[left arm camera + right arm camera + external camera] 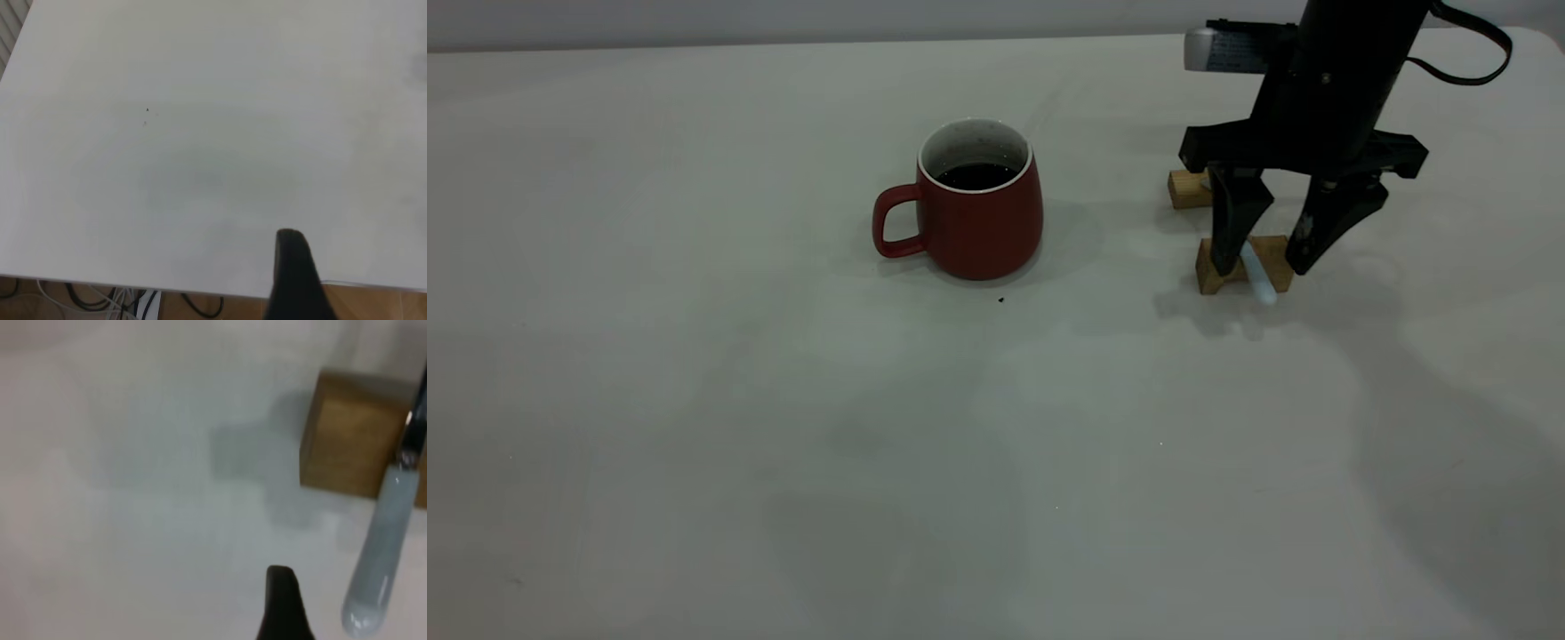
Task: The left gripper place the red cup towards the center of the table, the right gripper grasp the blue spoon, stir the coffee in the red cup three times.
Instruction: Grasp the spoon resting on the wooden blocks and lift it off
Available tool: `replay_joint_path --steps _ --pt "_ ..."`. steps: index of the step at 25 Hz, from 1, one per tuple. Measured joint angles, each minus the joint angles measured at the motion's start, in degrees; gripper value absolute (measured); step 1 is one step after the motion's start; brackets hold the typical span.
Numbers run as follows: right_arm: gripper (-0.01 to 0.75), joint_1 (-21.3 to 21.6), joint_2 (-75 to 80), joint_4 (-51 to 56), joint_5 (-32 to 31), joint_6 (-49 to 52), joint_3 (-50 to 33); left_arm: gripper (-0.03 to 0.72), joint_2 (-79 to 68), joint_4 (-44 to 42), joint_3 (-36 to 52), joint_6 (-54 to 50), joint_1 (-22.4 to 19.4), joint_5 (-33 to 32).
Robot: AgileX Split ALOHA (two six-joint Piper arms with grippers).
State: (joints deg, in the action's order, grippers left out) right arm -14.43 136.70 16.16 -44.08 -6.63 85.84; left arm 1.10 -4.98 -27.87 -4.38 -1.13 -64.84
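Note:
I need to take hold of the blue spoon by its pale handle (1259, 277) with my right gripper next, so that it can stir the coffee in the red cup (983, 213).
The red cup (983, 213) stands upright near the middle of the table (783, 444), its handle pointing to the left side of the exterior view. Dark coffee (975, 175) shows inside it. Right of the cup, the blue spoon (1260, 286) lies across a tan wooden block (1214, 267). My right gripper (1263, 267) hangs open over it, one finger on each side of the pale handle (383, 553), not touching it. The left gripper is outside the exterior view. Its wrist view shows one black finger (293, 273) over bare tabletop near the table's edge, holding nothing.
A second wooden block (1189, 188) sits behind the first and carries the spoon's far end. A tiny black speck (1000, 300) lies in front of the cup. Cables (100, 300) hang below the table edge in the left wrist view.

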Motion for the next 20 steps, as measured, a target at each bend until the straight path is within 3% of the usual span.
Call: replay_joint_path --steps 15,17,20 --pt "0.577 0.00 4.23 0.09 1.31 0.06 0.47 0.551 0.00 0.00 0.00 0.00 0.00 0.00" --pt "0.553 0.00 4.29 0.09 1.31 0.06 0.47 0.551 0.00 0.00 0.00 0.00 0.00 0.00" --pt "0.460 0.00 4.29 0.09 1.31 0.06 0.47 0.551 0.00 0.00 0.00 0.00 0.00 0.00"
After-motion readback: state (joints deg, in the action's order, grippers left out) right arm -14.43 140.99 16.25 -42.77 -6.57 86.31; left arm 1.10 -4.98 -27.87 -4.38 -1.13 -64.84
